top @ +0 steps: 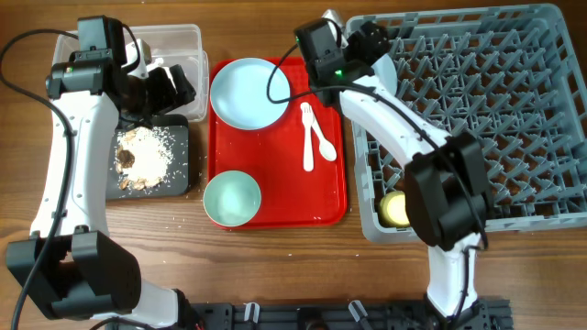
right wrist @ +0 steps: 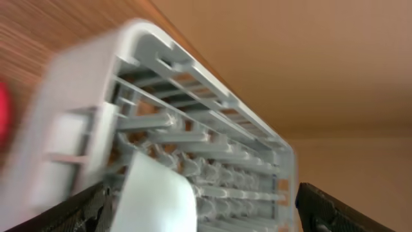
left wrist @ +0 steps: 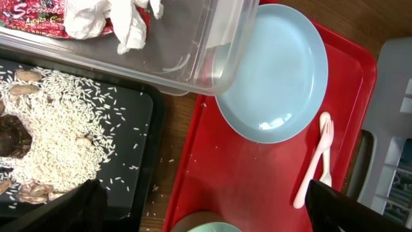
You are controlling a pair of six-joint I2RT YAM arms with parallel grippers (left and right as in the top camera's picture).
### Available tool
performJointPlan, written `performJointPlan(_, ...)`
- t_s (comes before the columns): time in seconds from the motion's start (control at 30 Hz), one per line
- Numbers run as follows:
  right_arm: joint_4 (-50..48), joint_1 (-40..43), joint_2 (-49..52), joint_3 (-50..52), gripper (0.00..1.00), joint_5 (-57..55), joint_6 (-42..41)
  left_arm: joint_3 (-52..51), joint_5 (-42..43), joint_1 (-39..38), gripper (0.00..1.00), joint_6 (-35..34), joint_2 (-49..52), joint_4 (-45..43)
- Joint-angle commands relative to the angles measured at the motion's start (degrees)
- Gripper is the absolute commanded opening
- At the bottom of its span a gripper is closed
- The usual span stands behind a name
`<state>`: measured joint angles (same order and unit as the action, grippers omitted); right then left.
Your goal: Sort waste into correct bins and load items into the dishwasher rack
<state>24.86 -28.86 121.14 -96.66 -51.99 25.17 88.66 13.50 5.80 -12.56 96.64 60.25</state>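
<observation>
I will grab the bowl on the red tray by its rim [top: 256, 193] next with my right gripper. That leaves the bowl's base free to load into the rack [top: 477, 119].
In the left wrist view my left gripper [left wrist: 205, 209] is open and empty, above the red tray's left edge beside the black tray [left wrist: 138, 129] of rice and brown scraps [left wrist: 19, 135]. The clear tub [left wrist: 212, 45] holds white paper [left wrist: 122, 19] and a red wrapper [left wrist: 32, 13]. The plate [top: 246, 92], one bowl [top: 231, 197], a fork and a spoon [top: 312, 136] lie on the red tray. My right gripper [top: 371, 46] is open at the rack's [top: 477, 119] far-left corner; a pale bowl [right wrist: 158, 200] stands by its left finger. The yellow cup [top: 396, 209] sits in the rack.
The red tray [top: 330, 197] lies between the bins and the rack. Rice grains are scattered on the wood [left wrist: 174, 167] between the black tray and the red tray. The right wrist view is blurred.
</observation>
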Motion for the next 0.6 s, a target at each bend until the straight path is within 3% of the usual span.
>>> performJointPlan(0.0, 5.35, -1.44, -10.23, -0.04, 0.93, 17.29, -10.86, 0.55, -0.11, 0.15, 1.0, 0.07, -0.2, 0.0)
performJointPlan(0.07, 12.76, -1.92, -15.54, -0.04, 0.94, 42.84, -16.87, 0.55, -0.11, 0.15, 1.0, 0.07, -0.2, 0.0)
performJointPlan(0.1, 14.84, -1.92, -16.61, -0.02, 0.87, 56.19, -19.82, 0.55, -0.11, 0.15, 1.0, 0.07, -0.2, 0.0)
performJointPlan(0.13, 16.26, -1.81, -16.63, -0.02, 0.73, 69.07, -26.8, 0.55, -0.11, 0.15, 1.0, 0.07, -0.2, 0.0)
performJointPlan(0.17, 16.83, -2.12, -15.63, 0.59, 0.7, 76.0, -34.14, 0.55, -0.11, 0.15, 1.0, 0.07, -0.2, 0.0)
performJointPlan(0.37, 15.26, -10.91, -6.64, 9.86, 0.68, 77.81, -52.02, 0.55, -0.11, 0.15, 1.0, 0.07, -0.2, 0.0)
performJointPlan(0.5, 17.46, -13.81, -0.76, 10.86, 0.6, 78.71, -55.39, 0.55, -0.11, 0.15, 1.0, 0.07, -0.2, 0.0)
performJointPlan(0.57, 17.88, -13.6, -0.59, 10.86, 0.44, 78.88, -56.04, 0.55, -0.11, 0.15, 1.0, 0.07, -0.2, 0.0)
